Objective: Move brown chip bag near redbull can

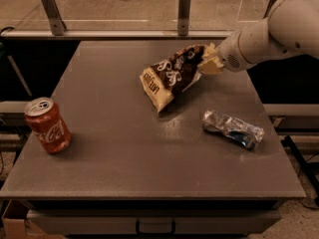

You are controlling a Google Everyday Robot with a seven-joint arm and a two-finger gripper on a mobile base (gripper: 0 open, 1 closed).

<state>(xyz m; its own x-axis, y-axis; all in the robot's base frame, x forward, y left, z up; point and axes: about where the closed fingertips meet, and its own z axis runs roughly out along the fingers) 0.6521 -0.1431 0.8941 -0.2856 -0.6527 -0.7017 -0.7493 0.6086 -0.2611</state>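
My gripper holds the brown chip bag (157, 95), and grey tabletop still lies between the bag and the redbull can. It should keep holding the bag and move about 7 cm across, toward the can, and about 1 cm down first, then let go.
The brown chip bag (172, 76) hangs tilted above the table's middle back, its cream lower end pointing down-left and close to the tabletop. My gripper (207, 62) is shut on the bag's upper right end, and the white arm reaches in from the right. The redbull can (233, 128), crushed silver with blue patches, lies on its side on the table to the right, below and right of the bag.
A red Coca-Cola can (47, 125) stands upright near the table's left edge. The grey table (124, 163) has a metal rail with three posts (184, 6) behind its back edge. A drawer handle shows below the front edge.
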